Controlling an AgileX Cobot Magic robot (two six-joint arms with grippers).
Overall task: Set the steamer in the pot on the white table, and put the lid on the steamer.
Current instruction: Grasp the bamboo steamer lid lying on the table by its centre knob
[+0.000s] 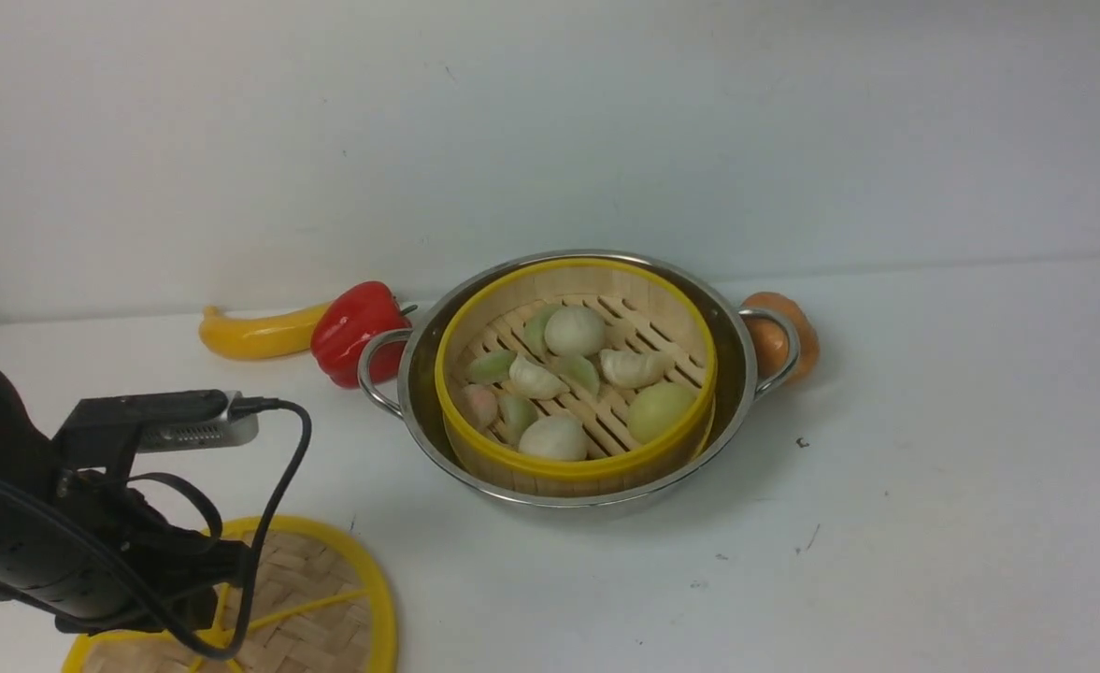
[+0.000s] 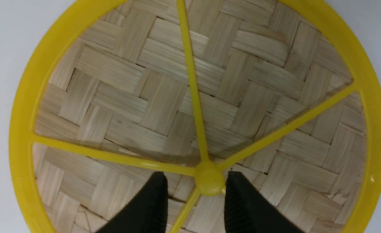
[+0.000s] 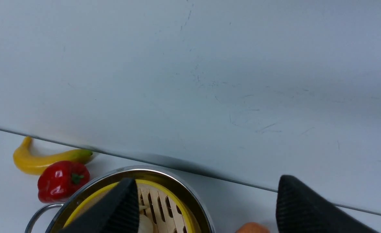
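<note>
The woven disc of the lid is far wider than my open fingers, so I will next grab the lid by its narrow yellow central hub (image 1: 216, 636) with my left gripper.
The steamer (image 1: 606, 416), a yellow-rimmed bamboo basket holding pale dumplings and buns, sits inside the steel pot (image 1: 744, 374) at the middle of the white table (image 1: 933, 486). The lid (image 1: 325, 598), a woven disc with yellow spokes, lies flat at the table's front left. My left gripper (image 2: 195, 176) hangs over the lid (image 2: 164, 81), open, its fingers either side of the central hub (image 2: 209, 179); one finger is at the hub, the other stands apart. My right gripper (image 3: 206, 183) does not show in the front view. It is open wide and empty, well away from the pot, facing the back wall (image 3: 177, 181).
A yellow banana-shaped toy (image 1: 255, 334) and a red pepper (image 1: 355, 329) lie left of the pot by the back wall. An orange round thing (image 1: 788, 332) sits behind the pot's right handle. The left arm's cable (image 1: 288, 467) loops over the lid.
</note>
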